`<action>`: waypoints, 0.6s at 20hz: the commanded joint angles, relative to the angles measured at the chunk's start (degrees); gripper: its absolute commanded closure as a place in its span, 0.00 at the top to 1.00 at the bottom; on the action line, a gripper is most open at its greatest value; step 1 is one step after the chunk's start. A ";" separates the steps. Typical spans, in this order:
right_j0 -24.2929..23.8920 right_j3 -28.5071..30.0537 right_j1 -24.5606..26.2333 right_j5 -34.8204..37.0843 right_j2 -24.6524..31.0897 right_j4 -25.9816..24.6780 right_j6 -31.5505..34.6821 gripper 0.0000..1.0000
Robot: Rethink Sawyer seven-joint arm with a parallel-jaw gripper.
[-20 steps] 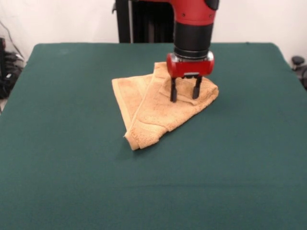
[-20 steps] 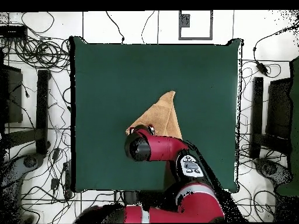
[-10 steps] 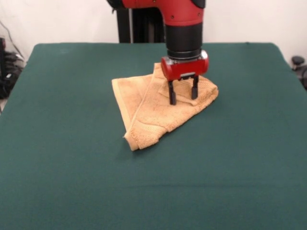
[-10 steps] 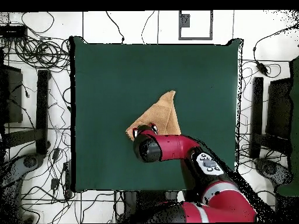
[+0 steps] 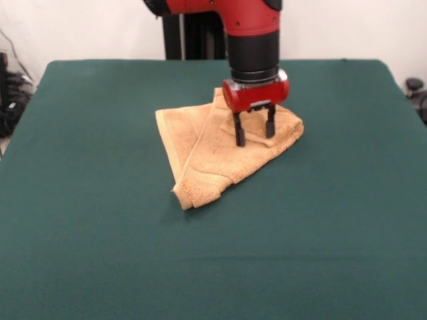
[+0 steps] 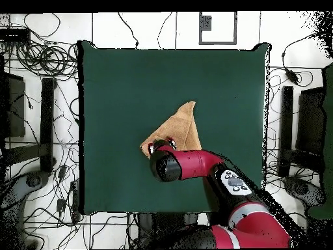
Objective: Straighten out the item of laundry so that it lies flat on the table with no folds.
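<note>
The gripper grabs the tan-orange towel (image 5: 213,150) by its raised, folded-over corner (image 5: 255,127) next, to open out the folds.
The tan-orange towel (image 5: 213,150) lies folded over itself in a rough triangle on the dark green table (image 5: 100,253), a little behind the table's middle. One layer is folded diagonally over the other, with a thick hem corner pointing toward the camera. My gripper (image 5: 253,131) is open, its two black fingers straddling the towel's right part with the tips down at the cloth. In the overhead view the towel (image 6: 183,125) shows as a triangle, with the arm's red wrist (image 6: 166,163) covering its lower left part.
The arm's red links (image 6: 221,179) reach in from the table's bottom edge in the overhead view. Cables and stands (image 6: 39,97) lie on the floor around the table. The black pedestal (image 5: 193,30) stands behind the far edge.
The gripper has shifted slightly to the left over the towel and stayed open. The towel's shape looks unchanged. The arm's elbow has swung further right in the overhead view.
</note>
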 commanded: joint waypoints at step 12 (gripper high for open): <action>3.38 -3.39 2.78 0.99 1.08 -0.82 5.57 1.00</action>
